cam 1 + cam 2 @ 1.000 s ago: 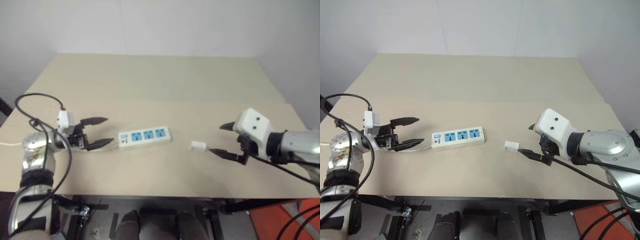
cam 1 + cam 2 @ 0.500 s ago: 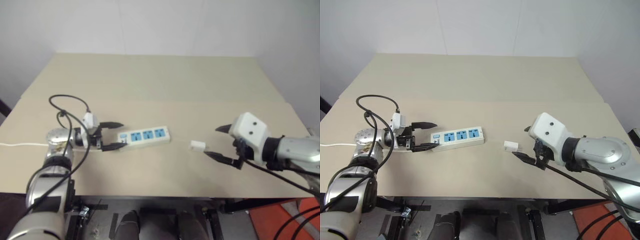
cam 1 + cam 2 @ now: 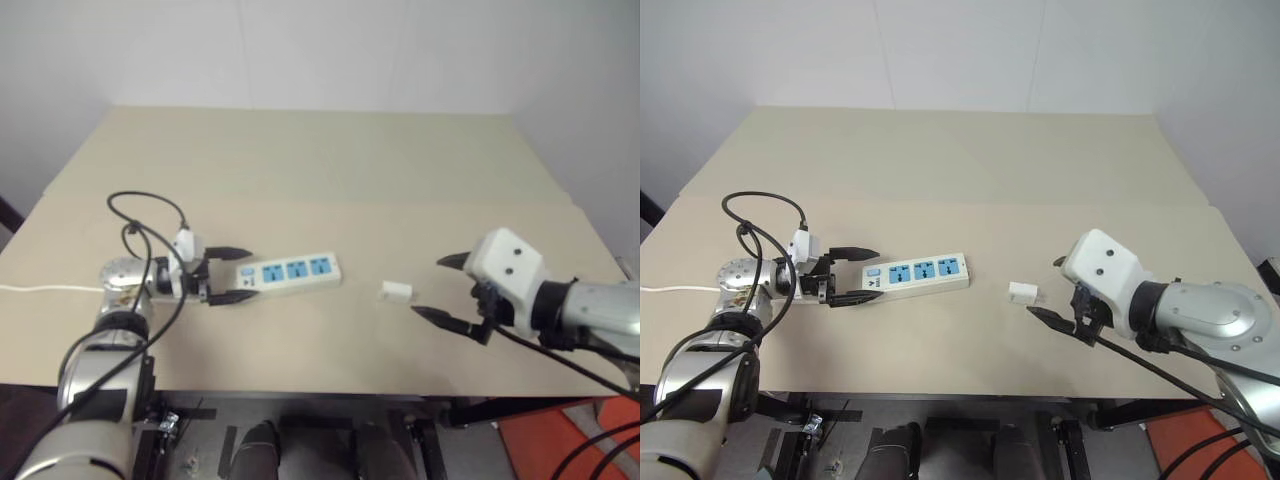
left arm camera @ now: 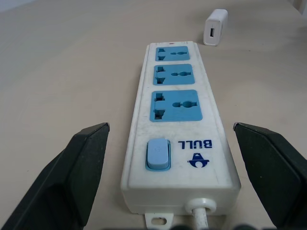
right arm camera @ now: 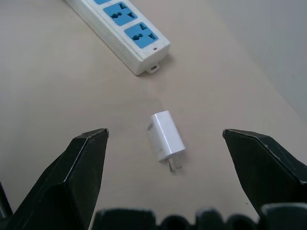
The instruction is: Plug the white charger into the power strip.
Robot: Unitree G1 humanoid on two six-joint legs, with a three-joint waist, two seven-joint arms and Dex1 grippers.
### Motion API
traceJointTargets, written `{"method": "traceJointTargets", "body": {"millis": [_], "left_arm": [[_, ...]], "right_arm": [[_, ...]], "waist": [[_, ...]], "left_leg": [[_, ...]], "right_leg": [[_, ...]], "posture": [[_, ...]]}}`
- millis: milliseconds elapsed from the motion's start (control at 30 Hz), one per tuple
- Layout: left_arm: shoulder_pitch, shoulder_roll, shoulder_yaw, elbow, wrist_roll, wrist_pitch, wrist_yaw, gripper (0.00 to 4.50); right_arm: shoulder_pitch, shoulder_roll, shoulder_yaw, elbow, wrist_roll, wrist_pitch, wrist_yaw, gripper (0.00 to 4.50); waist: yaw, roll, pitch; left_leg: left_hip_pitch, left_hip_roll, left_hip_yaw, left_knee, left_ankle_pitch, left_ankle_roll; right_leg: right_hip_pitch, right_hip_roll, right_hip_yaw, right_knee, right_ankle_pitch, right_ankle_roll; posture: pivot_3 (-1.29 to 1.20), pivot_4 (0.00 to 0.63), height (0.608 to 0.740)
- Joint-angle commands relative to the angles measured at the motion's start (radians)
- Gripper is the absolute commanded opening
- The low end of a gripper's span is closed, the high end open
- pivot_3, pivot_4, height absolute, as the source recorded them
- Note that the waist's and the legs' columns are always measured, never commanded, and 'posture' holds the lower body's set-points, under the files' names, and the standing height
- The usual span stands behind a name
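Note:
Next, my left gripper grabs the power strip's long sides (image 3: 247, 280) beside its switch, since the power strip is a long bar (image 3: 295, 271), too long for my fingers end to end.
The power strip (image 3: 290, 272) lies flat left of the table's middle, a white bar with three blue sockets and a switch at its left end. My left gripper (image 3: 250, 276) is open and points along it from the left. Its black fingers (image 4: 72, 172) stand either side of the switch end with a gap on each side. The white charger (image 3: 396, 292) lies on its side to the right of the strip (image 5: 120, 24), prongs towards my right gripper (image 3: 428, 287). That gripper is open and hovers just right of the charger (image 5: 165, 135), which lies ahead between its fingers (image 5: 81, 167), untouched.
The strip's thin white cord (image 3: 30, 289) runs off the table's left edge. A black cable (image 3: 140, 205) loops above my left wrist. The beige table (image 3: 320, 160) stretches bare to the far wall, and its front edge runs close below both grippers.
My left gripper has moved right and slightly down, up to the strip's switch end, and now straddles it. The right gripper has hardly moved. Strip and charger lie where they were.

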Motion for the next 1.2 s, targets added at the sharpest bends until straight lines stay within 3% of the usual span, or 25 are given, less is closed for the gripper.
{"method": "traceJointTargets", "body": {"millis": [33,500,700,1067,1200], "left_arm": [[-0.020,0.005,0.017,0.015,0.017,-0.010,-0.003,4.50],[-0.002,-0.026,0.053,0.046,0.098,-0.019,0.052,4.50],[0.007,-0.039,0.069,0.045,0.115,-0.003,0.048,3.27],[0.021,-0.062,0.051,0.015,0.154,-0.003,0.094,3.27],[0.015,-0.063,0.032,-0.003,0.173,-0.009,0.074,3.27]], "right_arm": [[0.002,-0.013,-0.037,-0.023,0.007,0.000,-0.007,4.49],[0.010,-0.019,-0.029,-0.015,-0.008,-0.013,-0.008,4.49],[0.005,-0.020,-0.023,-0.012,-0.010,-0.016,-0.015,4.50],[-0.008,-0.024,-0.004,-0.015,-0.006,-0.019,-0.019,4.50],[-0.128,-0.091,0.065,0.011,0.041,0.065,0.025,4.50]], "waist": [[0.000,0.000,0.000],[0.000,0.000,0.000],[0.000,0.000,0.000],[0.006,-0.001,0.000],[0.004,0.000,-0.001]], "left_leg": [[0.000,0.000,0.000,0.000,0.000,0.000],[0.000,0.000,0.000,0.000,0.000,0.000],[0.000,0.000,0.000,0.000,0.000,0.000],[0.004,0.000,0.000,0.000,0.000,0.000],[0.005,0.000,0.000,0.000,0.000,0.000]], "right_leg": [[0.000,0.000,0.000,0.000,0.000,0.000],[0.000,0.000,0.000,0.000,0.000,0.000],[0.000,0.000,0.000,0.000,0.000,0.000],[0.005,0.000,0.000,-0.001,0.000,0.000],[0.006,0.000,0.000,-0.001,0.000,0.000]], "posture": [[0.00,0.150,0.740],[0.00,0.150,0.740],[0.00,0.150,0.740],[0.00,0.150,0.740],[0.00,0.150,0.740]]}}
